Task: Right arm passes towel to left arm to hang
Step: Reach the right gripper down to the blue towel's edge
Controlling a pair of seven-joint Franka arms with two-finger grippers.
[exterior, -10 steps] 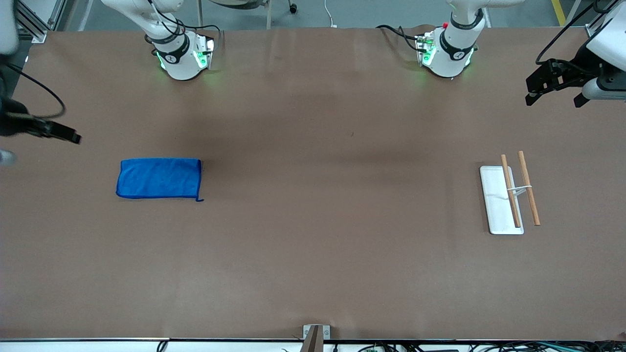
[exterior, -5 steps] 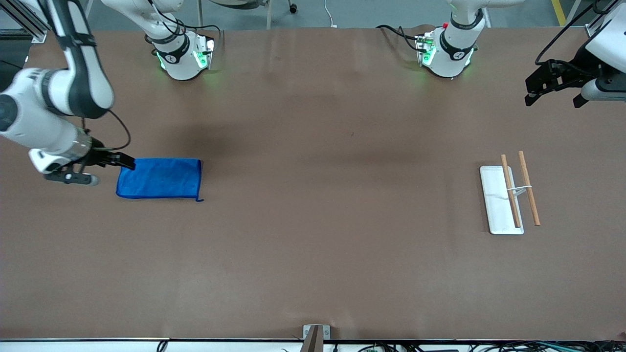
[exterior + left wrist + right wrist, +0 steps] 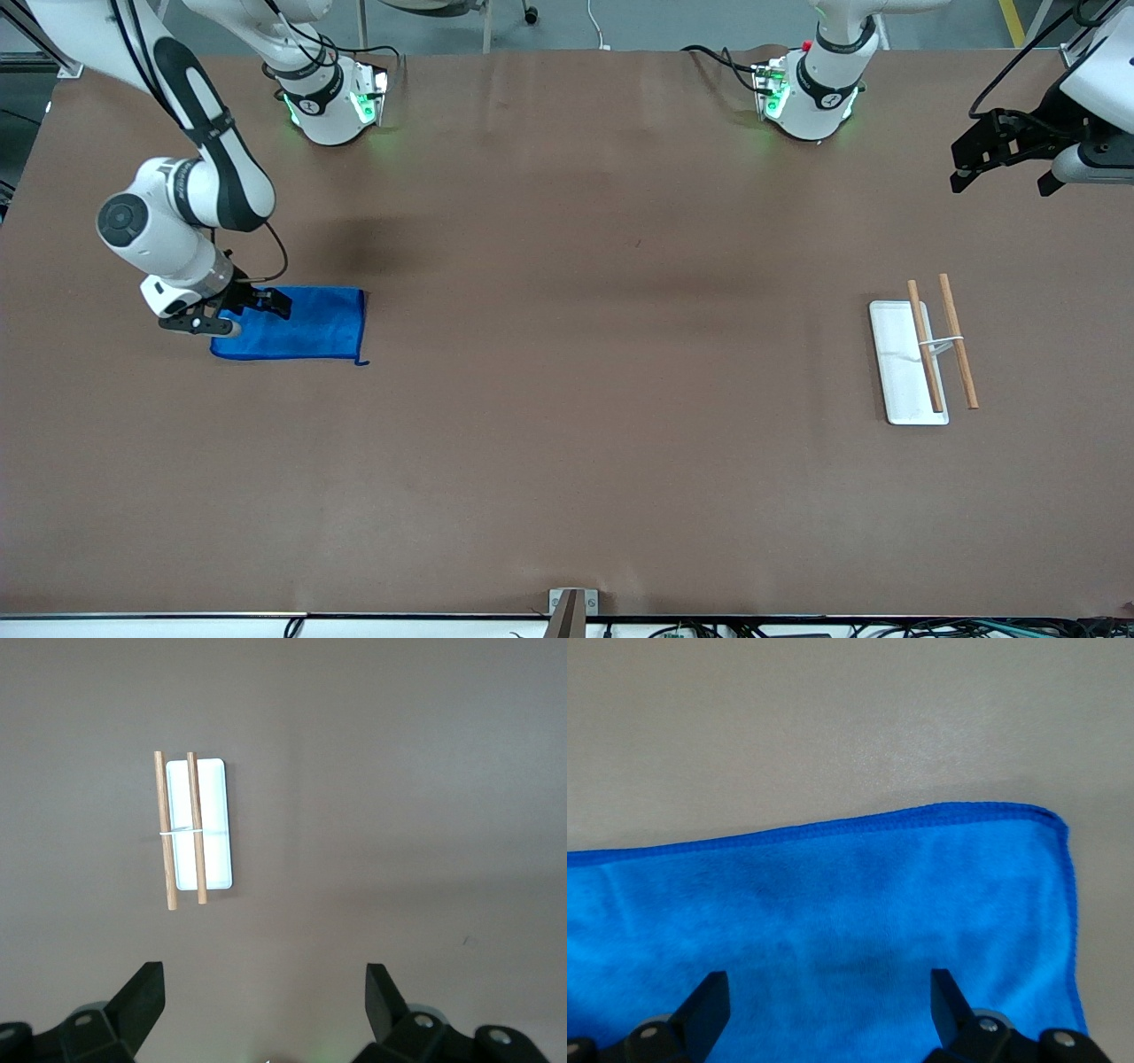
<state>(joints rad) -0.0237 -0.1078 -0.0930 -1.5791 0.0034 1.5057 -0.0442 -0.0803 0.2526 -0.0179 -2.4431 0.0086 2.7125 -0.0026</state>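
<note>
My left gripper needs the rest of the towel. Next, my right gripper should pinch the blue towel near its stitched edge.
The bright blue towel lies flat on the brown table toward the right arm's end. My right gripper is open and low over the towel's end nearest the table's edge. In the right wrist view the towel fills the space under the open gripper, with its stitched edge and one corner showing. My left gripper is open and empty, held high over the left arm's end of the table, where that arm waits. In the left wrist view the left gripper has only bare table between its fingers.
A white flat base with two wooden rods, the rack, stands toward the left arm's end, nearer the front camera than the left gripper. It also shows in the left wrist view. Brown table lies between towel and rack.
The right arm has swung in from the table's end and come down over the towel. The towel and the left arm have not moved.
</note>
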